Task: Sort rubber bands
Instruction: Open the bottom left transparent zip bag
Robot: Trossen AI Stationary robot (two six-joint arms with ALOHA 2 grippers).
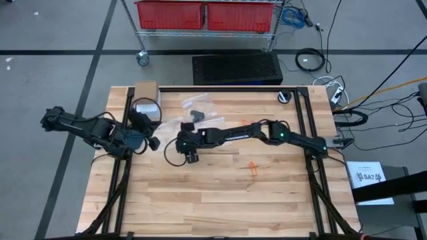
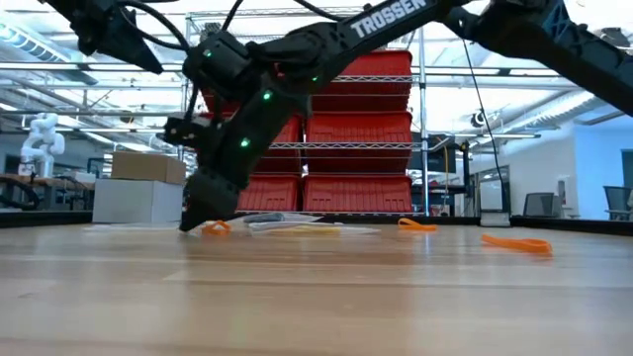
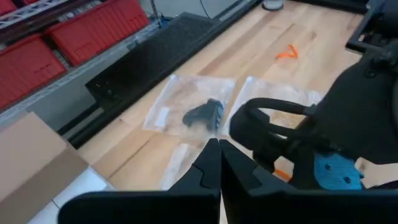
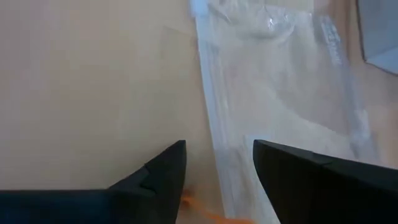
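The clear bag has to be made ready for sorting orange rubber bands, so my right gripper will grip the bag's zip-top edge (image 4: 217,155) next.
My right gripper (image 1: 179,143) (image 4: 217,165) stands open, low over the table's left-middle. It points down at the edge of a clear plastic bag (image 4: 280,81), with an orange rubber band (image 4: 200,206) (image 2: 216,228) lying between its fingers. More orange rubber bands (image 1: 253,167) (image 2: 516,243) lie on the wood nearer the right. Another clear bag (image 3: 193,109) lies flat on the table and holds a dark grey part (image 3: 205,114). My left gripper (image 1: 152,143) (image 3: 219,158) is shut and empty, raised at the table's left edge.
A cardboard box (image 1: 145,89) and a white block (image 1: 147,109) sit at the far left corner. A black ring (image 1: 285,97) lies at the far right. The red bins (image 1: 207,15) stand on a rack beyond the table. Bare wood stretches along the near half.
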